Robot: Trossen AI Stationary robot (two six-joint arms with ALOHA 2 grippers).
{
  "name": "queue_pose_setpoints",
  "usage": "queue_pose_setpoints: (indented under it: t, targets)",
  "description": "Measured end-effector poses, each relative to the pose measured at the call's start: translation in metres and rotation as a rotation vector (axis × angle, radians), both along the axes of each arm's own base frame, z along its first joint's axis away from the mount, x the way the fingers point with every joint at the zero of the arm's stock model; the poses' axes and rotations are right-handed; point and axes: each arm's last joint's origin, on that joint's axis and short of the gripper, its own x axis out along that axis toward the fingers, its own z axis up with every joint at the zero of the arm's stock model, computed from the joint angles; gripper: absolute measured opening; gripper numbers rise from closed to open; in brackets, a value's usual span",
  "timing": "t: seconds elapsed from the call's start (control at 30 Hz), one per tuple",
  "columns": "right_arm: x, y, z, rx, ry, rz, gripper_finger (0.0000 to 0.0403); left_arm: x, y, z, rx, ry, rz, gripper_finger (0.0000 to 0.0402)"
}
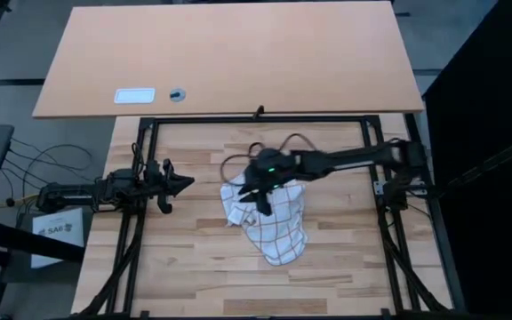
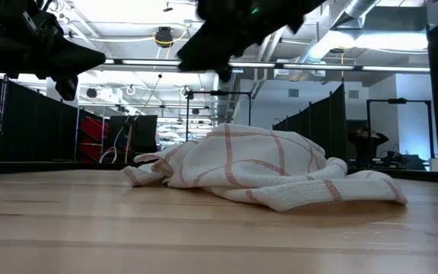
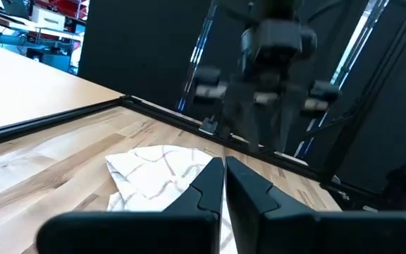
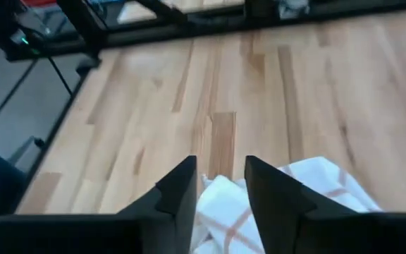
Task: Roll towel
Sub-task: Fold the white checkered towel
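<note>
The crumpled towel needs to be spread open for rolling, so my right gripper will next grab the towel by a bunched fold [image 4: 220, 189] near its edge.
The towel [image 1: 274, 224], white with thin reddish-brown check lines, lies crumpled in a heap on the wooden table's middle [image 2: 265, 171]. My right gripper [image 4: 219, 171] hovers open over the towel's far left part, slanting down, with nothing between its fingers; it shows from above in the high view [image 1: 254, 197] and at the top of the low view [image 2: 213, 52]. My left gripper [image 3: 224, 169] waits shut at the table's left [image 1: 181, 184], pointing level toward the towel [image 3: 157, 169] and clear of it.
A black frame rail [image 1: 256, 118] runs round the wooden work surface. Beyond the far rail lies a lighter tabletop with a small white label card [image 1: 134, 95] and a small round object [image 1: 177, 94]. Bare wood lies near and left of the towel [image 1: 176, 258].
</note>
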Motion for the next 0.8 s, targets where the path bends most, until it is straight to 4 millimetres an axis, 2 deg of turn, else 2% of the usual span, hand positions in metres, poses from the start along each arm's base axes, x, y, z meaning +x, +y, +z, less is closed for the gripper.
queue_pose_setpoints:
  t: [0.17, 0.33, 0.47, 0.8]
  targets:
    - [0.033, 0.012, -0.040, 0.000, 0.087, 0.030, 0.0125, 0.000, -0.001, -0.001, 0.028, 0.015, -0.034, 0.0000]
    - [0.048, 0.021, -0.078, -0.047, 0.172, 0.024, 0.0126, 0.000, -0.001, -0.003, 0.030, 0.035, -0.034, 0.0000]
    - [0.053, 0.026, -0.084, -0.090, 0.174, 0.024, 0.0126, 0.000, -0.001, -0.004, 0.029, 0.050, -0.034, 0.0000]
    - [0.051, 0.028, -0.087, -0.118, 0.210, 0.038, 0.0127, 0.000, -0.001, -0.005, 0.044, 0.061, -0.034, 0.0000]
